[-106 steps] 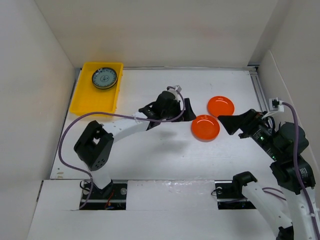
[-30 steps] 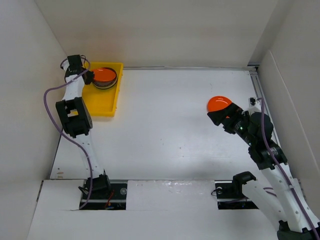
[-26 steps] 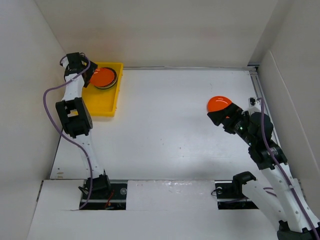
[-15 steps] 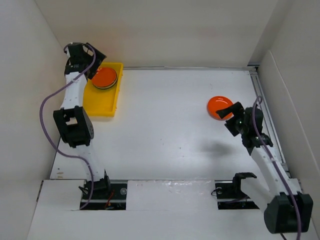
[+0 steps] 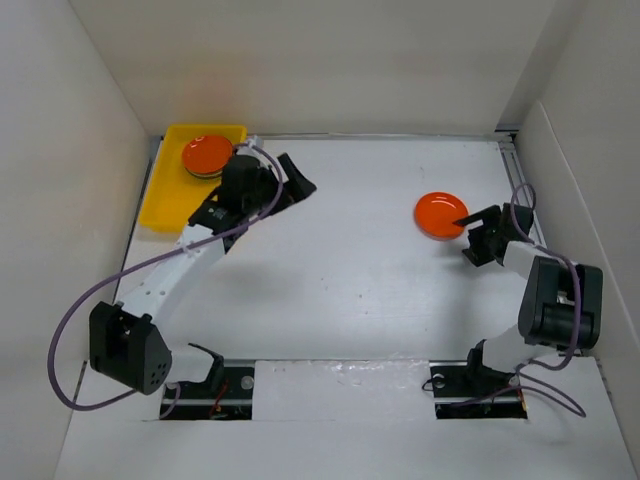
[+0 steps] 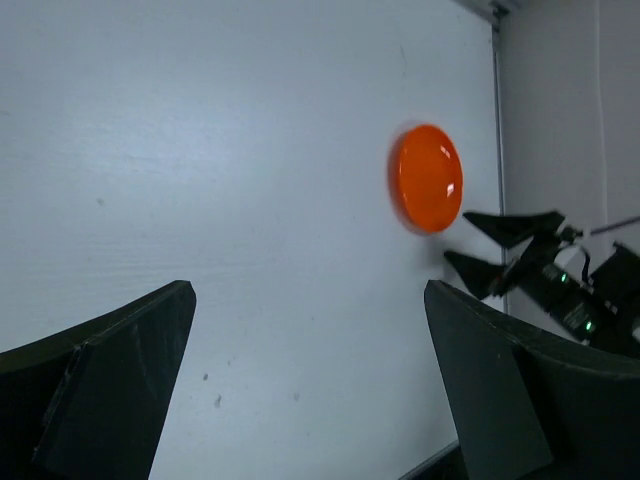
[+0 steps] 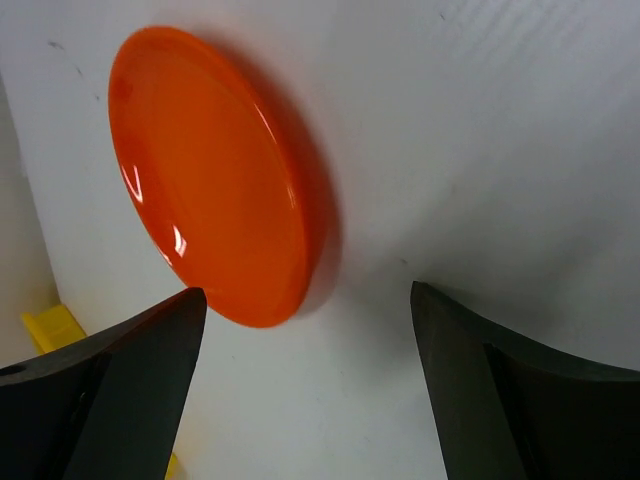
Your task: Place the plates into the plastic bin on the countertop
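Observation:
My right gripper needs to grab the orange plate next by its rim facing away from the bin (image 5: 165,210), so that the opposite rim stays free for my left gripper to take.
One orange plate (image 5: 207,155) lies on top of a stack in the yellow plastic bin (image 5: 165,210) at the back left. A second orange plate (image 5: 440,214) lies flat on the white countertop (image 5: 350,270) at the right. My left gripper (image 5: 297,176) is open and empty, just right of the bin; its wrist view shows its own jaws wide apart (image 6: 308,290) and the far orange plate (image 6: 428,178). My right gripper (image 5: 462,240) is open and empty, just right of that plate, which fills its wrist view (image 7: 215,175) ahead of the gripper (image 7: 305,295). Other plates are hidden.
White side walls enclose the countertop on the left, back and right. A metal rail (image 5: 520,185) runs along the right edge behind the right gripper. A corner of the yellow bin (image 7: 50,325) shows far off in the right wrist view.
My left gripper has left the orange plate on the stack in the bin and swung out to the right. My right gripper has come down beside the other orange plate, which lies flat.

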### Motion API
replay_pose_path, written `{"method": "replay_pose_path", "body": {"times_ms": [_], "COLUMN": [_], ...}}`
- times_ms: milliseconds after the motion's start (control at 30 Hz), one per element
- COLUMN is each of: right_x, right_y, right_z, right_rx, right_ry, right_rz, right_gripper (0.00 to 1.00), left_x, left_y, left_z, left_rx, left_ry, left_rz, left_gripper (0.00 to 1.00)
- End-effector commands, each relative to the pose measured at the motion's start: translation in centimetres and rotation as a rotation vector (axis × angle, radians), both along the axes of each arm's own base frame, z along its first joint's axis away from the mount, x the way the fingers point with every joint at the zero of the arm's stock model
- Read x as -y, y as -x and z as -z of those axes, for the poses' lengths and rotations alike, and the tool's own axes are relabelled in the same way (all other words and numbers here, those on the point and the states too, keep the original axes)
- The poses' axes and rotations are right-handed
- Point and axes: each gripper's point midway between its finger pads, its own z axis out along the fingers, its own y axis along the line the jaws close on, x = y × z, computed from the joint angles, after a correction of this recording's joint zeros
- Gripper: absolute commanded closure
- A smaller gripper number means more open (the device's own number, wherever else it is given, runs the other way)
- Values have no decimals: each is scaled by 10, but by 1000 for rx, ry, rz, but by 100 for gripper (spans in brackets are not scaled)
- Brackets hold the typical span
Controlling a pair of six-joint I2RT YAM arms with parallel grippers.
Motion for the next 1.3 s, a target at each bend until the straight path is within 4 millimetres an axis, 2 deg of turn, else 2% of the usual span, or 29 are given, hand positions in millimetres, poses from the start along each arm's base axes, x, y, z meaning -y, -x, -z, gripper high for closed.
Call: {"method": "replay_pose_path", "body": {"times_ms": [0, 33, 67, 100, 133, 167, 200, 233, 300, 333, 433, 500, 567, 600, 700, 733, 767, 800, 833, 867, 900, 933, 967, 1000, 1033, 1067, 1100, 1133, 1267], "right_x": [11, 14, 9, 17, 18, 19, 20, 21, 21, 18, 14, 15, 16, 16, 3, -1, -5, -26, -34, -45, -65, -76, -87, -98, -118, -141, -141, -158, -188], "right_y": [-43, -44, -47, -56, -56, -59, -57, -62, -64, -67, -70, -72, -76, -73, -74, -78, -75, -71, -71, -70, -64, -61, -57, -51, -44, -36, -35, -33, -19], "right_z": [-23, -6, -4, -9, 0, 1, 4, 2, 7, 3, 9, 12, 12, 18, 19, 2, 0, -5, -24, -33, -37, -43, -61, -64, -69, -83, -89, -102, -109], "right_rx": [114, 75, 74, 89, 64, 62, 45, 45, 26, 24, -5, -20, -23, -41, -46, -10, -8, -15, 20, 32, 22, 37, 78, 89, 112, 174, 190, 246, 291], "right_ry": [17, -5, -26, -21, -45, -46, -67, -61, -69, -61, -65, -62, -63, -64, -43, -19, 14, 36, 89, 122, 174, 191, 212, 212, 197, 163, 164, 128, 39], "right_rz": [-47, -44, -80, -67, -72, -72, -74, -81, -95, -112, -130, -139, -139, -145, -177, -184, -188, -224, -250, -272, -307, -325, -352, -378, -433, -501, -501, -573, -709], "right_gripper": [13, 15, 17, 17, 22, 26, 30, 38, 46, 56, 69, 83, 91, 100, 100, 100, 100, 100, 100, 100, 100, 100, 100, 100, 100, 100, 100, 100, 100], "left_x": [14, 21, 21, 19, 19, 17, 16, 14, 10, 9, 6, 4, 4, 4, 9, 17, 24, 34, 42, 54, 63, 72, 78, 84, 87, 89, 91, 93, 101], "left_y": [17, 23, 30, 34, 37, 38, 40, 40, 43, 45, 46, 47, 48, 48, 41, 42, 39, 36, 30, 32, 23, 19, 19, 13, 7, 3, 4, 1, -5], "left_z": [3, 9, 20, 23, 30, 26, 36, 31, 35, 33, 32, 31, 28, 28, 34, 36, 35, 45, 41, 42, 45, 41, 43, 35, 45, 43, 48, 49, 56], "left_rx": [47, 35, 18, 10, 9, 21, 2, 16, 7, 8, 9, 10, 19, 19, 15, 7, 8, -13, 8, 5, -6, 17, 4, 24, 2, 0, -16, -9, -20], "left_ry": [-17, -8, -10, -3, 1, 2, -7, -5, -15, -15, -19, -23, -19, -19, -15, 2, 16, 10, 32, 40, 47, 64, 75, 88, 80, 80, 83, 85, 108], "left_rz": [23, 60, 73, 69, 77, 69, 69, 59, 48, 48, 40, 31, 31, 31, 41, 81, 106, 142, 166, 218, 240, 276, 308, 320, 320, 319, 335, 336, 349], "left_gripper": [0, 0, 0, 0, 0, 0, 0, 0, 0, 0, 0, 0, 0, 0, 0, 0, 0, 0, 0, 0, 0, 0, 0, 0, 0, 0, 0, 0, 0]}}
